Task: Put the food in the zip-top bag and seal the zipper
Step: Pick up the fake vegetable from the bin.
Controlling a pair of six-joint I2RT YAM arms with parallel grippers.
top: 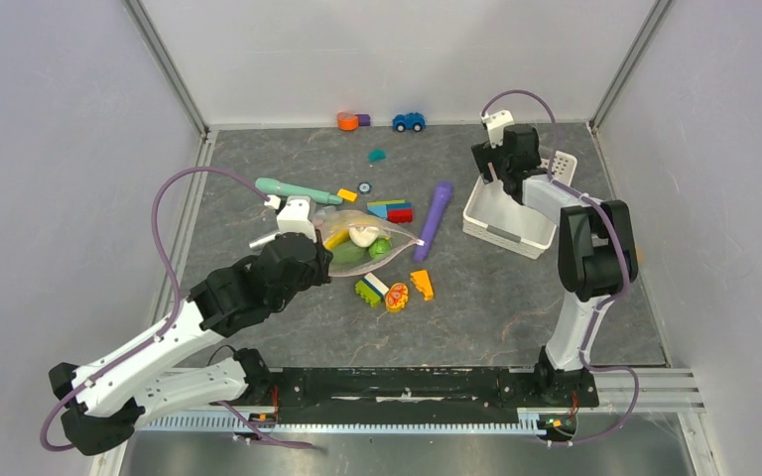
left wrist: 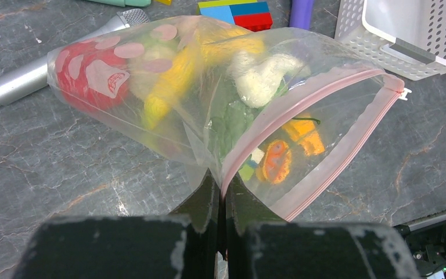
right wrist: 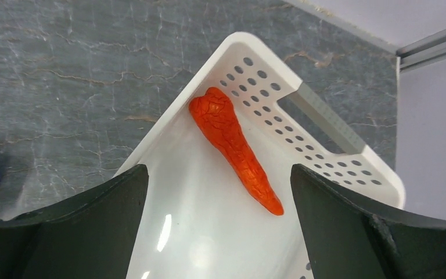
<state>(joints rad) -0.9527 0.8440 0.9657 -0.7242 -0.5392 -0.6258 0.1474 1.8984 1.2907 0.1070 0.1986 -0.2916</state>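
Next, my right gripper grabs the carrot across its thick end (right wrist: 216,118), which will then go into the zip-top bag first, with the tapered end trailing.
The zip-top bag (top: 367,243) lies mid-table, clear with pale dots. Through its plastic the left wrist view shows a red tomato (left wrist: 90,75), a yellow banana (left wrist: 168,87), a beige piece (left wrist: 261,75) and green produce (left wrist: 232,116). The pink zipper (left wrist: 302,102) gapes, its two lips apart. My left gripper (left wrist: 223,181) is shut on the zipper strip at the near corner of the bag's mouth; it shows from above at the bag's left edge (top: 319,256). An orange-red carrot (right wrist: 232,145) lies in the white slotted basket (right wrist: 325,122). My right gripper (right wrist: 219,174) hovers open over it, touching nothing.
The basket (top: 506,233) stands at the right, near the side wall. A purple stick (top: 435,220) lies between it and the bag, and a teal stick (top: 293,188) lies behind the bag. Building blocks (top: 392,210) and small orange toys (top: 397,296) ring the bag. A blue toy car (top: 409,121) sits by the back wall.
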